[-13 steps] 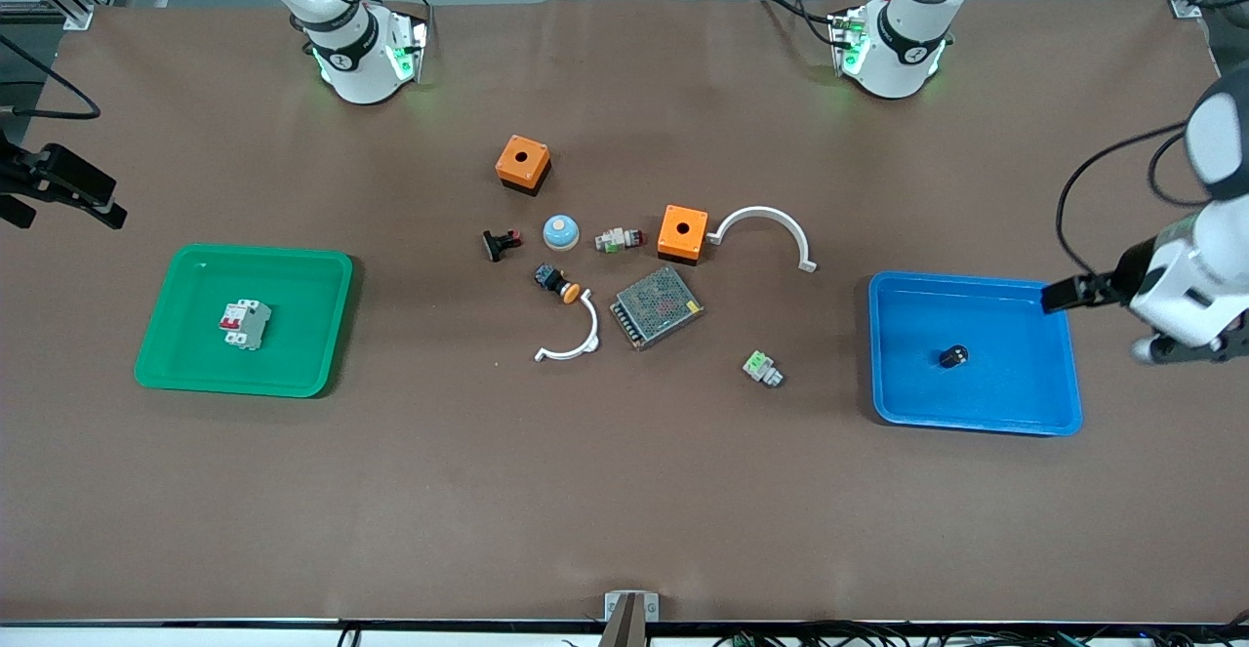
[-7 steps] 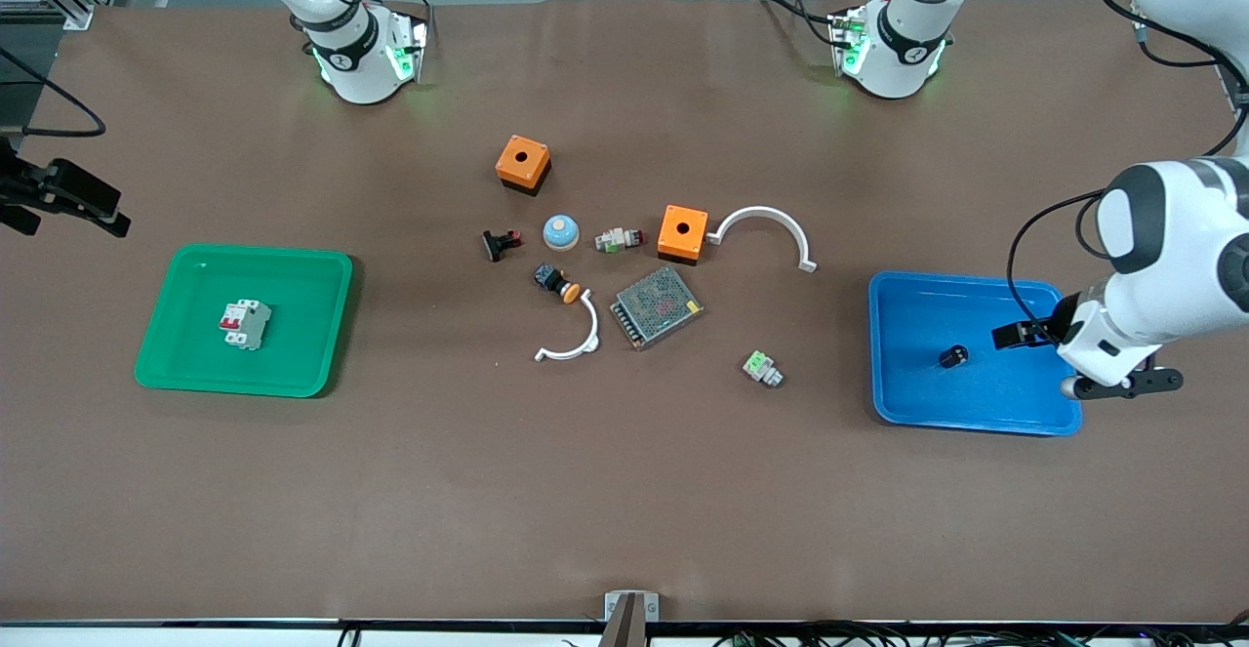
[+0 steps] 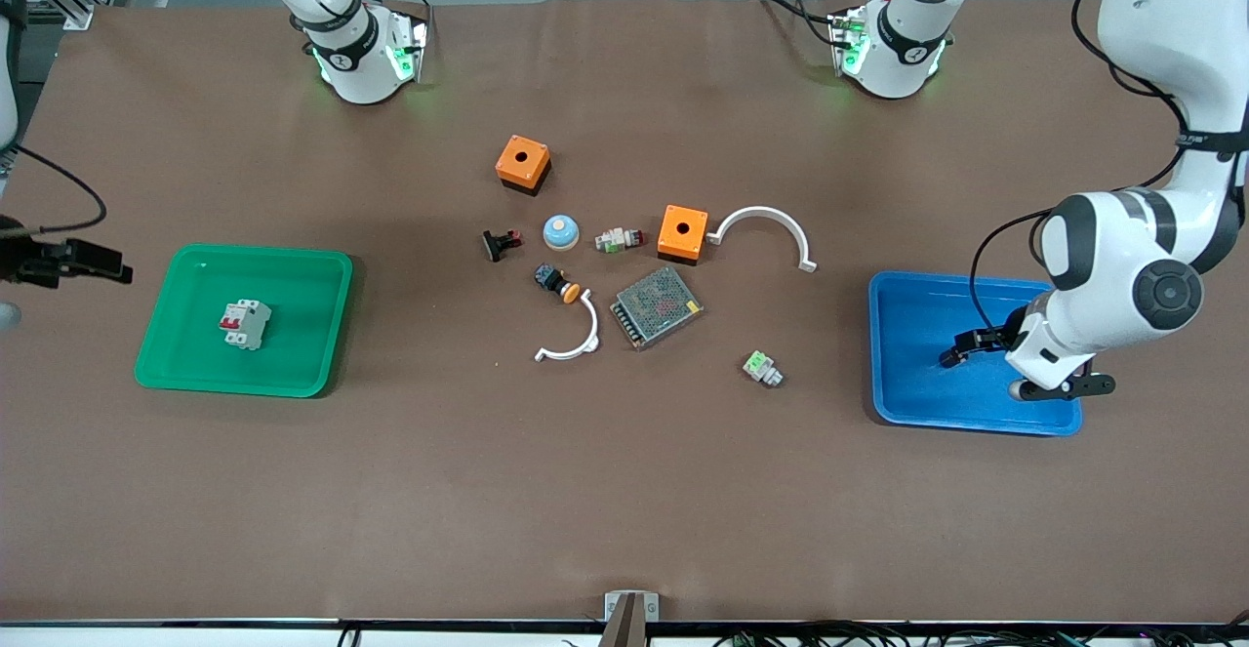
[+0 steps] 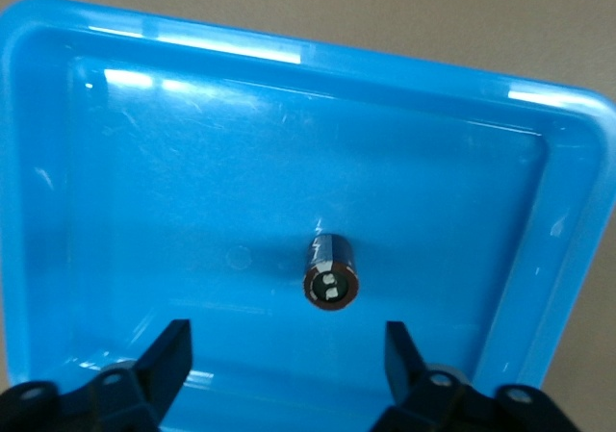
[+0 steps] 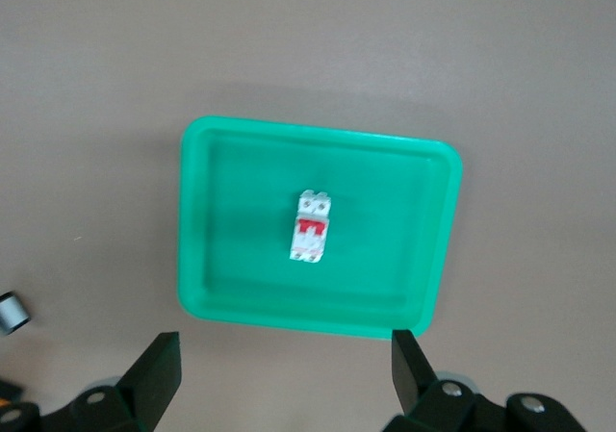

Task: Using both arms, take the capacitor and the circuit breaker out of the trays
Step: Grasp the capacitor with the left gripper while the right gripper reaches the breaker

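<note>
The right gripper needs to take the circuit breaker out of its tray next, so it should grab the breaker by its white body beside the red levers.
The capacitor, a tiny dark cylinder with two pale dots on its end, lies on its side in the blue tray. It also shows in the left wrist view inside that tray. My left gripper is low over the tray, open and empty, with the capacitor just ahead of its fingertips. The breaker, white-grey with red levers, lies in the green tray. My right gripper hovers open and empty over the table beside the green tray, which shows in its wrist view with the breaker.
Mid-table lie two orange boxes, two white arcs, a metal mesh power supply, a green-and-white block, a blue dome button, a black clip with red and an orange-capped push-button.
The left arm has swung in from the table's end and come down over the blue tray, its gripper now at the capacitor. The right gripper moved down and across beside the green tray.
</note>
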Motion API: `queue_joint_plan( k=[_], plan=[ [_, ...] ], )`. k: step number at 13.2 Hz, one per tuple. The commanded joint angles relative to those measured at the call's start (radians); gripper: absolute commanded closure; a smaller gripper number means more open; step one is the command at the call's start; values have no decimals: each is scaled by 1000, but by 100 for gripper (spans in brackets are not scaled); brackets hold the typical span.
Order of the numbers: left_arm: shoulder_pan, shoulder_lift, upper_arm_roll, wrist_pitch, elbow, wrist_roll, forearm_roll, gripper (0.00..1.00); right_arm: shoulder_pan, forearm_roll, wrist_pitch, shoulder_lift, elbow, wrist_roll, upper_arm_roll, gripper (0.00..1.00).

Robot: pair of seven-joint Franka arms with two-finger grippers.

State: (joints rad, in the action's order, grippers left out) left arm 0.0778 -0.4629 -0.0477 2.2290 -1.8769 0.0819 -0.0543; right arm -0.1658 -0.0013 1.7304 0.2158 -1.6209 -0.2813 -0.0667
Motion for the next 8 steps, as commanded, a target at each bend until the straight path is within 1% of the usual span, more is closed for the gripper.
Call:
queue_joint_plan(
  k=[1,4,6,8],
  plan=[
    [-3,-29,-3,52,-5,15,-1,22,-21,-8,86,2,-85,-18,13,3],
    [-1,-52,-6,70,-7,15,5,27,-20,-8,210,7,-195,-15,13,2],
    [-3,-62,-9,70,-7,15,45,27,-20,-6,318,5,-290,-4,13,1],
    [-6,-69,-9,72,-7,15,62,31,-18,3,406,5,-382,2,13,1]
  ],
)
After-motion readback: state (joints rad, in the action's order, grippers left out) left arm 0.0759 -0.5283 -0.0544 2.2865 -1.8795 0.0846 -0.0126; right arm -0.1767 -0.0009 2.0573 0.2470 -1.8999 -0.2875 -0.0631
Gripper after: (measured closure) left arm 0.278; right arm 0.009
